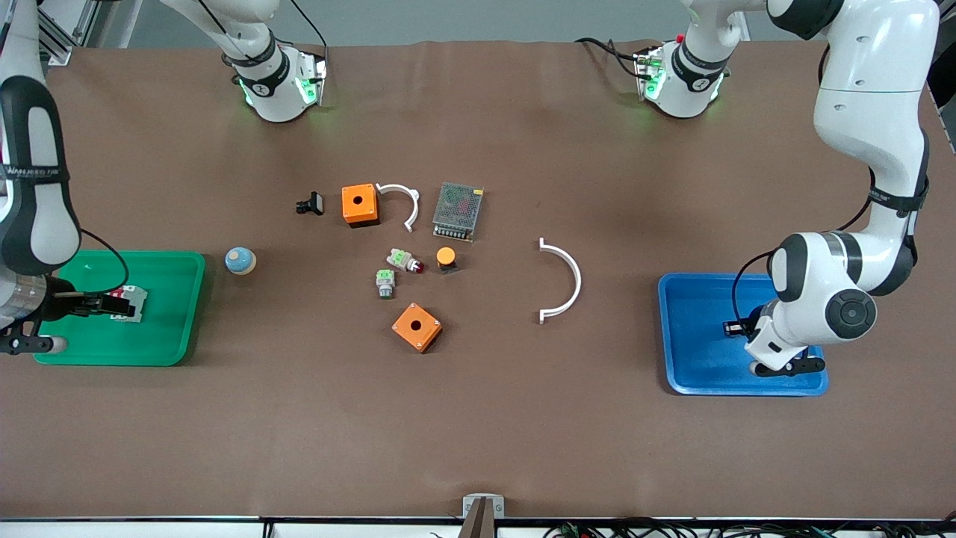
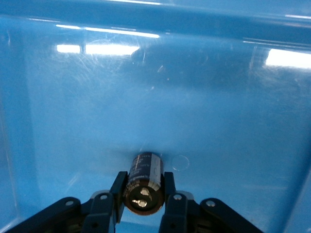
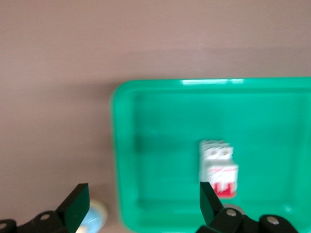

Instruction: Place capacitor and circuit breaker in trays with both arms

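Note:
The capacitor is inside the blue tray's rim, so my left gripper opens next.
The capacitor (image 2: 145, 182), a small black cylinder with two metal pins on its end, sits clamped between the fingers of my left gripper (image 2: 144, 190), low over the floor of the blue tray (image 2: 146, 97). Seen from the front, the left gripper (image 1: 733, 326) hangs over that blue tray (image 1: 694, 351) at the left arm's end of the table. The circuit breaker (image 3: 218, 167), white-grey with red at one end, lies free in the green tray (image 3: 160, 145). My right gripper (image 3: 143, 204) is open above this tray's rim with nothing between its fingers. From the front, the right gripper (image 1: 101, 302) is over the green tray (image 1: 172, 299) beside the circuit breaker (image 1: 131, 305).
Mid-table lie two orange boxes (image 1: 360, 204) (image 1: 417, 326), a mesh-topped metal unit (image 1: 458, 211), two grey-green push-buttons (image 1: 404, 260) (image 1: 385, 283), an orange-capped button (image 1: 446, 258), a black clip (image 1: 311, 203) and two white curved pieces (image 1: 562, 280) (image 1: 401, 202). A pale blue dome (image 1: 240, 261) stands beside the green tray.

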`<state>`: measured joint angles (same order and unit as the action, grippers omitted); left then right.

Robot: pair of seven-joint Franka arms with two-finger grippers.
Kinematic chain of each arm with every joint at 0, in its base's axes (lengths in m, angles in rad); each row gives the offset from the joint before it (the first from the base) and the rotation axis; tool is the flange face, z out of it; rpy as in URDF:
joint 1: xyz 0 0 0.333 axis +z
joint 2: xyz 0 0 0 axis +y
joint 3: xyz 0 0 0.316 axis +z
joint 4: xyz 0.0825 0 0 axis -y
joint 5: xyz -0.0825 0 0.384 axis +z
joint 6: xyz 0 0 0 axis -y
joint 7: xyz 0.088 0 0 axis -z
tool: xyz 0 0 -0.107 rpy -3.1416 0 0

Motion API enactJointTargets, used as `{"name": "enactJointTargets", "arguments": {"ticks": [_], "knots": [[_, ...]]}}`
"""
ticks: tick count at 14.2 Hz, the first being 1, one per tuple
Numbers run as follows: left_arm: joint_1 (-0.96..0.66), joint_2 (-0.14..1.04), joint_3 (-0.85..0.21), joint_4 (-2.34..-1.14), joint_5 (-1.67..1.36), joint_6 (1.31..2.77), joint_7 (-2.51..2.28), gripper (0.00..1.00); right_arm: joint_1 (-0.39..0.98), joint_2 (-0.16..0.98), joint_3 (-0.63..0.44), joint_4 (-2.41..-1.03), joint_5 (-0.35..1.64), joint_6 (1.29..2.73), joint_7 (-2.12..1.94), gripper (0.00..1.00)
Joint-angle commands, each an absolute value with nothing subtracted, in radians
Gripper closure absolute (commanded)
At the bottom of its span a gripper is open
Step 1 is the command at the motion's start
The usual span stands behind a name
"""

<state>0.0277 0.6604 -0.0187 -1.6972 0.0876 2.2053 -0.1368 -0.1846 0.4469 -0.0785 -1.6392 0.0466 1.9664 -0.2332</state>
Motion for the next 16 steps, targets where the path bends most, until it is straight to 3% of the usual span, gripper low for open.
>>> {"name": "enactJointTargets", "arguments": {"ticks": [1,3,4,5,6,9,16], "knots": [[0.041,0.650,-0.029,-1.729,0.097,2.238,-0.126,0.95,-0.109,0.399,-0.081,-1.570,0.015,1.785,-0.092,0.00],[0.041,0.646,-0.029,-1.729,0.097,2.237,-0.126,0.88,-0.072,0.382,-0.078,-1.511,0.015,1.682,-0.048,0.00],[0.038,0.638,-0.029,-1.729,0.097,2.230,-0.126,0.65,-0.052,0.364,-0.078,-1.499,0.015,1.649,-0.035,0.00],[0.037,0.624,-0.029,-1.729,0.097,2.227,-0.126,0.27,-0.038,0.345,-0.078,-1.499,0.015,1.637,-0.025,0.00],[0.035,0.617,-0.037,-1.727,0.097,2.227,-0.127,0.00,-0.029,0.324,-0.077,-1.499,0.017,1.623,-0.020,0.00],[0.034,0.552,-0.044,-1.727,0.095,2.215,-0.141,0.00,-0.005,0.278,-0.075,-1.494,0.018,1.597,-0.026,0.00],[0.037,0.355,-0.081,-1.723,0.094,1.998,-0.127,0.00,0.000,0.270,-0.078,-1.397,0.014,1.497,-0.031,0.00]]}}
